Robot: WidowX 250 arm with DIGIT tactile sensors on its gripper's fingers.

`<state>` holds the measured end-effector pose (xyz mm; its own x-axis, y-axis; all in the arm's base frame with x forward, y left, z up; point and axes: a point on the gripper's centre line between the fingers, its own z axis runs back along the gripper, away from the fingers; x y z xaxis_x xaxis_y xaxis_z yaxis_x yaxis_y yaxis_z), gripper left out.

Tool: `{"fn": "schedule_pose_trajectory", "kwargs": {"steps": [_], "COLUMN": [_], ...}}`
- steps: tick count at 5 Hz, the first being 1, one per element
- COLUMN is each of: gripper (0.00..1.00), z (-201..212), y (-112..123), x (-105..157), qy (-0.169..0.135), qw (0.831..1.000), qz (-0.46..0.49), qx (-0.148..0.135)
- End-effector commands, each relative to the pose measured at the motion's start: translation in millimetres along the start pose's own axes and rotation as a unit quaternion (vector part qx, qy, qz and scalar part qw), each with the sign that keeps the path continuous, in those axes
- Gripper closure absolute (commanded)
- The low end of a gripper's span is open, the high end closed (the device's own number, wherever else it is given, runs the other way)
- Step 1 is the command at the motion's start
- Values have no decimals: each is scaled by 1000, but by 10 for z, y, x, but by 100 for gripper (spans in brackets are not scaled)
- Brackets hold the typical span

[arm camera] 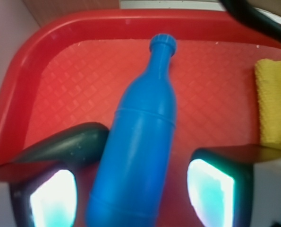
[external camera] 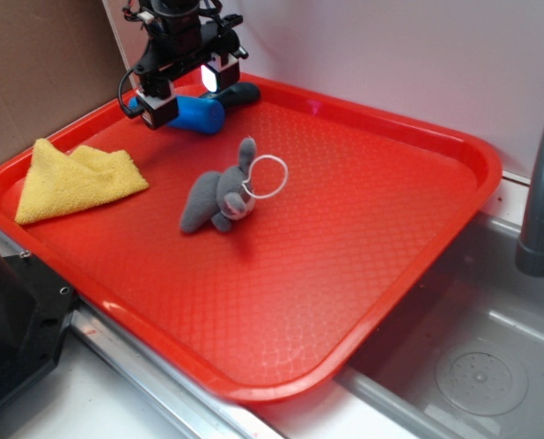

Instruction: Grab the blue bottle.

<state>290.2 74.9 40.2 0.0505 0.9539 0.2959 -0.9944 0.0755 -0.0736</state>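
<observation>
The blue bottle is on the red tray. My gripper next needs to take hold of it by its wide body to lift it off.
The blue bottle lies on its side at the far left corner of the red tray. In the wrist view its capped neck points away from me. My gripper hangs right over the bottle and is open. One lit finger pad is on each side of the bottle's body. A strip of tray shows between the body and the right pad. On the left the gap is narrower.
A dark grey-green oblong object lies against the bottle, next to my left finger. A grey plush toy with a white ring sits mid-tray. A yellow cloth lies at the left. A sink and faucet are on the right.
</observation>
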Motion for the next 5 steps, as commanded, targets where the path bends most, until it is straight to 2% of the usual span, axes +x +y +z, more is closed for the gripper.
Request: {"fn": "schedule_pose_trajectory", "kwargs": {"steps": [1,2,3,5], "gripper": [0,0,100,100], "z": [-1,-55,-58,-78], "y": [-51,-36,-33,-25], "x": [166,162,152,144], "qy": [0,2,6,14], "qw": [1000,1000,1000,999], "qz": [-8,-20,-27,-33], "qx": [-9,-9,-9,-3]}}
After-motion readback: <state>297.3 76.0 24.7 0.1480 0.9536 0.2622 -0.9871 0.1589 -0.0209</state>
